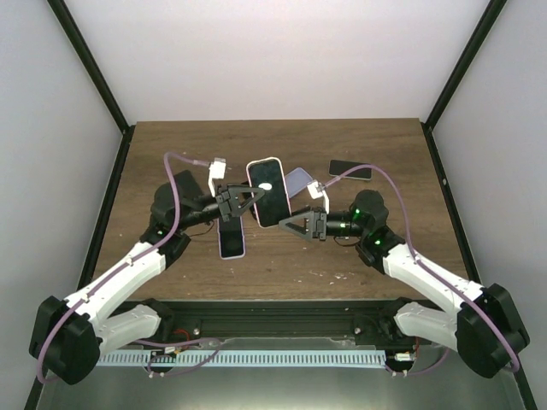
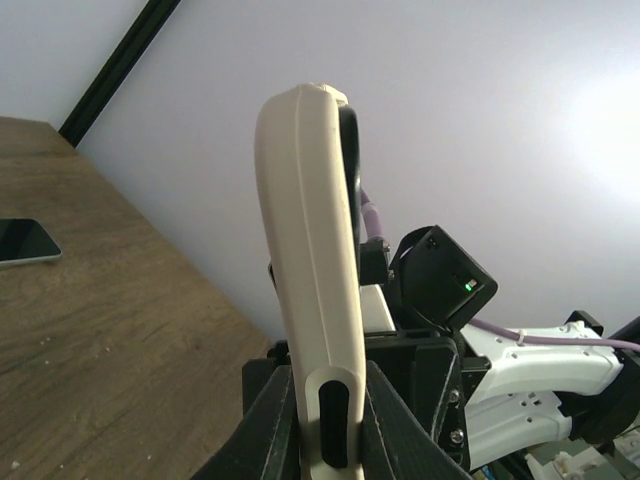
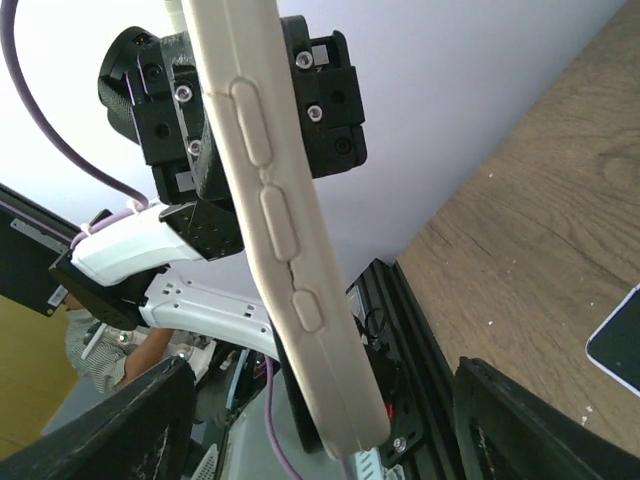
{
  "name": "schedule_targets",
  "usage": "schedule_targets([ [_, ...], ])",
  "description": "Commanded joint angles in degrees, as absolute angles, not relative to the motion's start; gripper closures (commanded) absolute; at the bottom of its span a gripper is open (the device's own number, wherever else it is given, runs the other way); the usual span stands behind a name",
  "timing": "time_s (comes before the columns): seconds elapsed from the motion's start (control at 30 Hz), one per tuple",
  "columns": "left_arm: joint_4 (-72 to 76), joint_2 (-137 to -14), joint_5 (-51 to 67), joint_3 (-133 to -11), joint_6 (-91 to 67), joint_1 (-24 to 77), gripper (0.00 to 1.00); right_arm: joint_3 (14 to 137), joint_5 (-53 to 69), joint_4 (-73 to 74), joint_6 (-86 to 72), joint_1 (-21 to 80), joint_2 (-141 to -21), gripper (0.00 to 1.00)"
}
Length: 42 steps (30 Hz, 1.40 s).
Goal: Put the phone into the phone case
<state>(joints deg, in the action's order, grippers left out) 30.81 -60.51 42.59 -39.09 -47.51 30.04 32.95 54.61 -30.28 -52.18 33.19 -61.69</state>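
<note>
The cream phone case (image 1: 263,164) has its lower end (image 1: 272,223) reaching in past both parted fingers, so it is now time for my right gripper to close on it.
A cream phone case (image 1: 263,164) is held up above the table, tilted, with the black phone (image 1: 270,201) lying in its open face. My left gripper (image 1: 236,202) is shut on the case's edge. In the left wrist view the case (image 2: 305,250) stands edge-on, clamped between the jaws of my left gripper (image 2: 326,405), and the phone's dark edge (image 2: 349,150) stands out along one side. My right gripper (image 1: 295,224) is open at the case's lower end. In the right wrist view the case (image 3: 275,220) hangs between the wide-apart fingers of my right gripper (image 3: 320,410), touching neither.
A phone in a pinkish case (image 1: 232,241) lies on the table under the left arm. A lilac case (image 1: 300,179) lies behind the held case. A black phone (image 1: 350,169) lies at the back right. The table's front rail (image 1: 273,318) runs between the arm bases.
</note>
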Motion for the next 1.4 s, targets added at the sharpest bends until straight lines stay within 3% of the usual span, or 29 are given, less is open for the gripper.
schedule_targets([
  [0.0,35.8,-58.9,43.0,-38.7,-49.6,30.1,1.00,35.9,54.5,-32.6,-52.4,33.4,-62.0,0.35],
  [0.07,35.5,-59.0,43.2,-38.4,-49.9,30.1,1.00,35.8,54.6,-33.5,-52.8,33.4,-62.0,0.48],
  [0.2,31.3,-58.9,42.8,-38.4,-45.4,30.1,1.00,35.6,54.6,-35.1,-54.2,33.5,-62.2,0.88],
  [0.27,26.5,-58.7,41.7,-39.2,-40.7,30.1,1.00,35.2,54.2,-35.7,-55.4,33.4,-62.2,0.99],
  [0.47,18.7,-59.2,41.4,-41.8,-36.2,30.1,0.99,32.8,51.5,-39.7,-58.6,33.4,-62.0,0.99],
  [0.63,19.7,-59.3,45.0,-41.9,-43.0,30.1,0.57,32.3,47.9,-42.6,-60.0,33.4,-61.9,0.99],
  [0.77,25.1,-58.0,46.3,-36.6,-49.4,30.2,0.47,32.6,44.6,-43.6,-59.9,33.4,-62.3,0.99],
  [0.93,30.4,-57.3,45.8,-31.8,-52.8,30.2,0.48,33.6,44.3,-45.4,-60.7,33.4,-65.0,0.99],
  [1.2,28.1,-60.7,45.7,-34.4,-49.7,29.9,0.55,33.6,44.5,-44.3,-58.6,33.4,-66.5,0.99],
  [1.33,27.4,-63.6,46.2,-35.2,-49.1,29.8,0.71,32.6,44.4,-43.7,-58.1,33.4,-66.7,0.99],
  [1.37,27.4,-64.1,46.5,-35.4,-48.9,29.8,0.81,32.5,44.6,-43.6,-58.1,33.4,-66.9,0.99],
])
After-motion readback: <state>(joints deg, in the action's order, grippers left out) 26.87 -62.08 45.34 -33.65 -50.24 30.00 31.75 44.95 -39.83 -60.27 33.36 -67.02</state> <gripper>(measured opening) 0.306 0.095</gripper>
